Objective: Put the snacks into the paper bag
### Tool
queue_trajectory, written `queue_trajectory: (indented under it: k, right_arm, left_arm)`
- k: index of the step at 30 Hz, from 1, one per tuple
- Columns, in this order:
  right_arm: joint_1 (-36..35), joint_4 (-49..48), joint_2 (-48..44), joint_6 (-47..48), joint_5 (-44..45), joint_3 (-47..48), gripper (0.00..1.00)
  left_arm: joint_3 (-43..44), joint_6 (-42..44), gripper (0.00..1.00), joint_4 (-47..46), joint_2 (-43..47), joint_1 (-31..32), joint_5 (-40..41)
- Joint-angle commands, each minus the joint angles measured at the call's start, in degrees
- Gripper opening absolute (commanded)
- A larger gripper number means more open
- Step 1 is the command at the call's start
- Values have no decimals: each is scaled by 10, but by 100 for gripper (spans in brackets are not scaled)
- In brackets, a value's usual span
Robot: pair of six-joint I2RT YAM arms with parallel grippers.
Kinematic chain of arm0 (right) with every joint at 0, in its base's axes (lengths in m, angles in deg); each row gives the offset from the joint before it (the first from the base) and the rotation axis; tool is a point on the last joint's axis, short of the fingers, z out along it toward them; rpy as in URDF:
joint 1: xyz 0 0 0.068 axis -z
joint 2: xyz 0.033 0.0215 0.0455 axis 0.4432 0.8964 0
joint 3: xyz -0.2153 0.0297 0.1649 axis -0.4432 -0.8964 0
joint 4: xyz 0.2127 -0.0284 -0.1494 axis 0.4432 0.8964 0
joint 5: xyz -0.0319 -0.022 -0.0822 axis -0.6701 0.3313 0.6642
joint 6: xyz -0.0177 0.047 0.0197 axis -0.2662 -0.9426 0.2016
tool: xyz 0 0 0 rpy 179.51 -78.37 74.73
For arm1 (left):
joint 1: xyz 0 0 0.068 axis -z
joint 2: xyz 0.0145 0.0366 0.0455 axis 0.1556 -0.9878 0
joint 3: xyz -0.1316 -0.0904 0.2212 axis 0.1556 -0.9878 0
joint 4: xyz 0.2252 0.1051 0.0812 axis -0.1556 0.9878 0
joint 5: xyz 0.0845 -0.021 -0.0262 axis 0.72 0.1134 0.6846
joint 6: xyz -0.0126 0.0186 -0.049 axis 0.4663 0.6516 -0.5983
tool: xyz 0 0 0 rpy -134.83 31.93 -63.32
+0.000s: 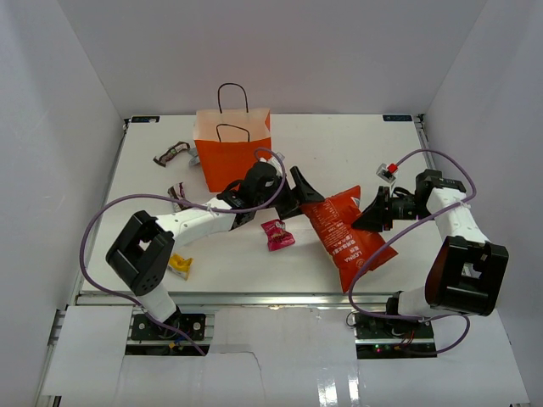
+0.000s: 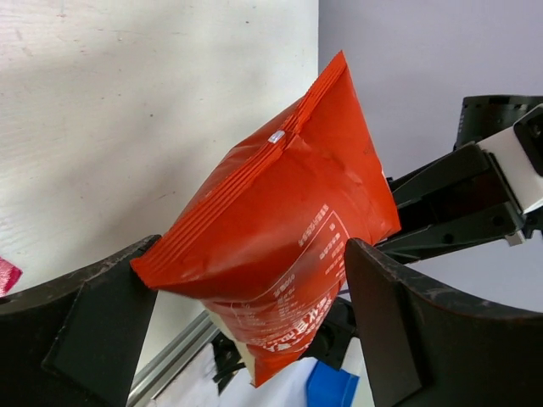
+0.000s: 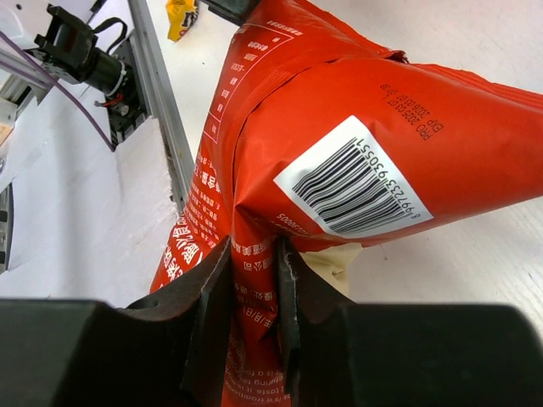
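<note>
The red bag's near corner reaches between and past both fingers of my left gripper, so it is time to close on it now.
The large red chip bag is lifted between both arms near the table's front middle. My right gripper is shut on a fold of its right side; the right wrist view shows the fingers pinching the red foil. My left gripper is open, its jaws wide on either side of the bag's upper left corner. The upright orange paper bag stands behind the left gripper. A magenta packet, a yellow packet and dark brown packets lie on the table.
A small red-and-white camera sits at the right, on the right arm. Another dark packet lies left of the left arm. White walls enclose the table on three sides. The metal front rail runs along the near edge.
</note>
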Motion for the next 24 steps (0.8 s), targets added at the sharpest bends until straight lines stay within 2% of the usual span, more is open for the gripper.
queue_trajectory:
  k: [1, 4, 5, 8, 11, 12, 15, 16, 18, 19, 21, 24]
  right_arm:
    - [-11, 36, -10, 36, -70, 31, 13]
    - [-14, 29, -6, 34, -70, 28, 13]
    - [-15, 27, -4, 33, -70, 26, 13]
    - [-16, 24, 1, 33, -70, 24, 13]
    - [-16, 22, 4, 33, -71, 24, 14]
    - [-16, 22, 5, 34, -68, 24, 15]
    - [-16, 20, 7, 35, -54, 24, 22]
    - [-16, 15, 7, 35, -49, 24, 25]
    - [-16, -6, -1, 12, -30, 21, 29]
    - [-16, -21, -6, -2, -21, 15, 35]
    - [-16, -54, -22, -26, -2, 10, 38]
    - [-16, -80, -35, -45, 18, 9, 48]
  left_arm:
    - [24, -10, 91, -20, -3, 6, -2]
    - [25, -19, 82, -21, -1, 7, -9]
    - [26, -21, 74, -21, 0, 8, -11]
    - [26, -25, 66, -21, 5, 9, -10]
    - [23, -23, 51, -23, 14, 9, -9]
    - [21, -23, 40, -23, 19, 9, -11]
    - [14, -14, 27, -23, 30, 9, -11]
    - [10, -10, 19, -24, 39, 8, -9]
    - [3, 5, 12, -23, 51, 9, -3]
    - [-4, 12, 4, -23, 63, 9, -2]
    - [-10, 38, 0, -16, 75, 9, 1]
    - [-16, 88, 0, 2, 99, 8, 3]
